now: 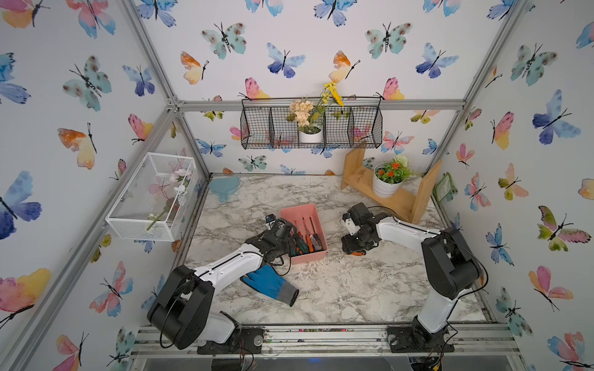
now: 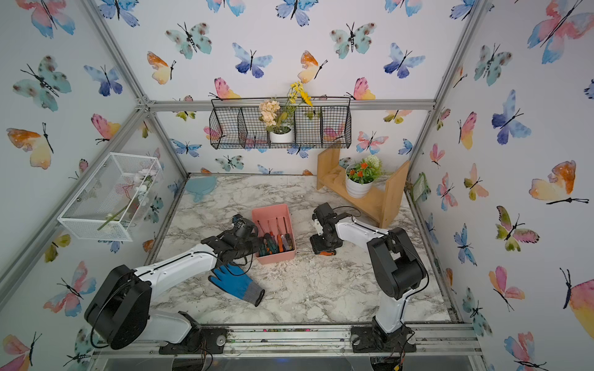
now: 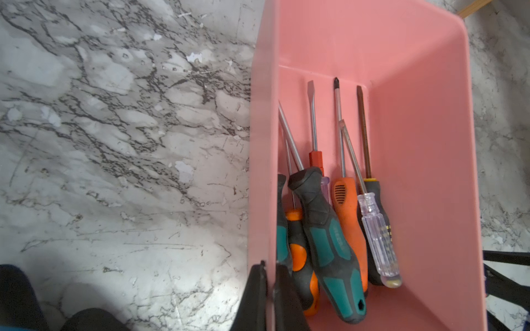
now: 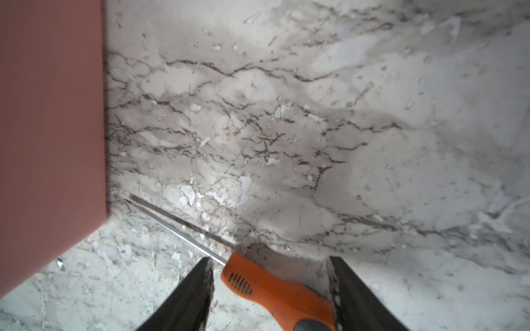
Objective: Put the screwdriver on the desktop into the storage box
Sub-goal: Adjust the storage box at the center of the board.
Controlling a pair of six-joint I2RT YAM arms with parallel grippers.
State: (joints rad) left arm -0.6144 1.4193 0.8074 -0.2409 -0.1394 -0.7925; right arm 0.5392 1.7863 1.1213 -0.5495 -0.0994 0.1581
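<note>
I need to lay the screwdriver lengthwise in the storage box, so next my right gripper needs to grab the orange-handled screwdriver (image 1: 356, 253) across its handle near its stem, with the stem pointing ahead.
An orange-handled screwdriver (image 4: 272, 289) lies on the marble desktop (image 1: 353, 289), its thin shaft pointing at the near right corner of the salmon-pink storage box (image 1: 299, 212). My right gripper (image 4: 269, 259) is open, one finger on either side of the handle; both top views show it low over the screwdriver (image 1: 356, 253) (image 2: 326, 253). My left gripper (image 3: 271, 275) is shut on the storage box (image 3: 415, 143), pinching its left wall near the front corner. Several screwdrivers (image 3: 329, 243) lie inside the box.
A blue glove (image 1: 268, 284) lies under the left forearm. A wooden shelf (image 1: 401, 202) holding a flower pot stands at the back right. A white mesh basket (image 1: 151, 196) hangs on the left wall and a black wire basket (image 1: 311, 128) on the back wall.
</note>
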